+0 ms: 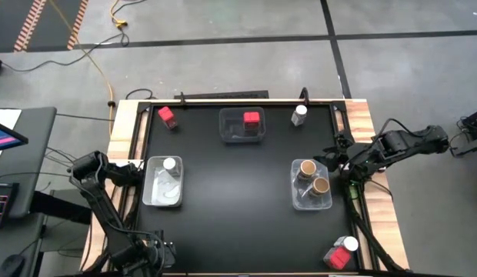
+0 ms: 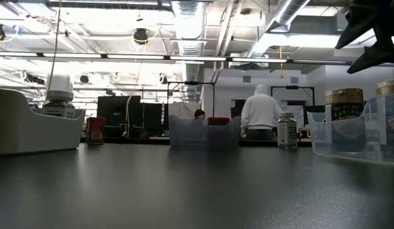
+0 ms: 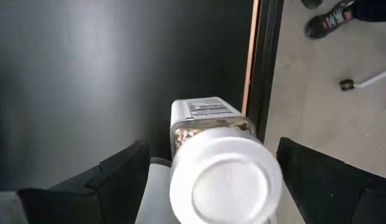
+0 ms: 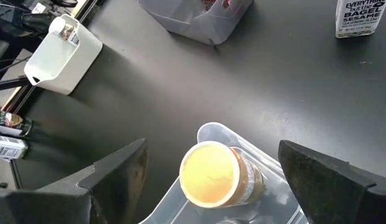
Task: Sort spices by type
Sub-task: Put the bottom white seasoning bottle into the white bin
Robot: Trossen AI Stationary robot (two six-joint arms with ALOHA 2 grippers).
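My left fingers, beside the white cap [image 3: 227, 180], can close and catch the jar.
My left gripper [image 1: 151, 250] hangs open at the table's near left corner, pointing down. Its fingers stand on either side of a white-capped spice jar [image 3: 224, 180] without touching it. The jar stands on its base close to the table's near edge. My right gripper [image 1: 336, 158] waits open above the right bin [image 1: 311, 201], which holds two tan-lidded jars [image 1: 307, 168]. The left bin [image 1: 150, 188] holds one white-capped jar [image 1: 171, 164]. The far middle bin [image 1: 231, 131] holds a red spice [image 1: 251, 119]. A loose red spice [image 1: 167, 116] and a white-capped jar [image 1: 300, 115] stand at the far edge.
A red spice [image 1: 336, 258] and a white-capped jar [image 1: 348, 246] stand together at the near right corner. The wooden table rim [image 3: 249, 62] runs just beside the jar under my left gripper. Bare black table lies between the three bins. A person [image 2: 260, 111] stands in the room behind.
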